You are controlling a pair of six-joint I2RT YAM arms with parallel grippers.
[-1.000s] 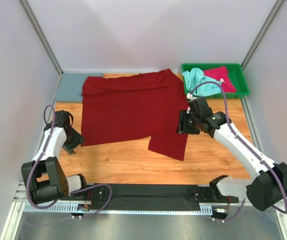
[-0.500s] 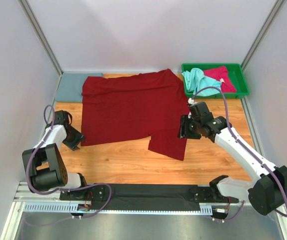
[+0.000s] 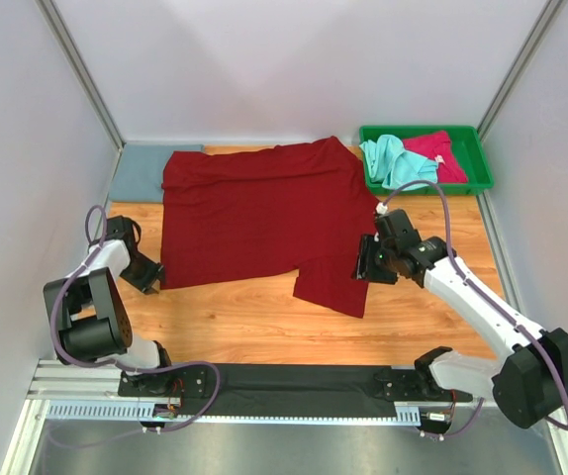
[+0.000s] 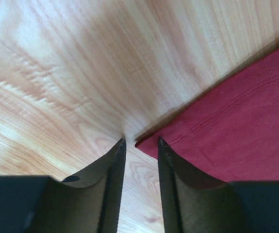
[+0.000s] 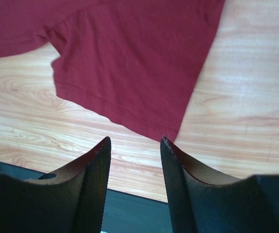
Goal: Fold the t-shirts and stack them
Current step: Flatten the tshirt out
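Note:
The dark red t-shirt needs to be spread between my grippers for folding, so my right gripper should next grab the near corner of the t-shirt's sleeve.
A dark red t-shirt (image 3: 254,213) lies spread flat on the wooden table. My left gripper (image 3: 151,274) is closing, low at the shirt's near left corner (image 4: 144,141), which sits just ahead of the fingertips in the left wrist view. My right gripper (image 3: 365,265) is open and empty, just above the near corner of the sleeve (image 5: 171,133) at the shirt's right. A folded slate grey-blue shirt (image 3: 143,170) lies at the back left. A mint green shirt (image 3: 391,158) and a pinkish-red shirt (image 3: 434,153) lie crumpled in the tray.
A green plastic tray (image 3: 480,176) stands at the back right corner. White walls close in the table on the left, right and back. A black strip (image 3: 284,381) runs along the near edge by the arm bases.
My right gripper has moved nearer and a little right along the sleeve's right edge toward its near corner. My left gripper has edged closer to the shirt's near left corner.

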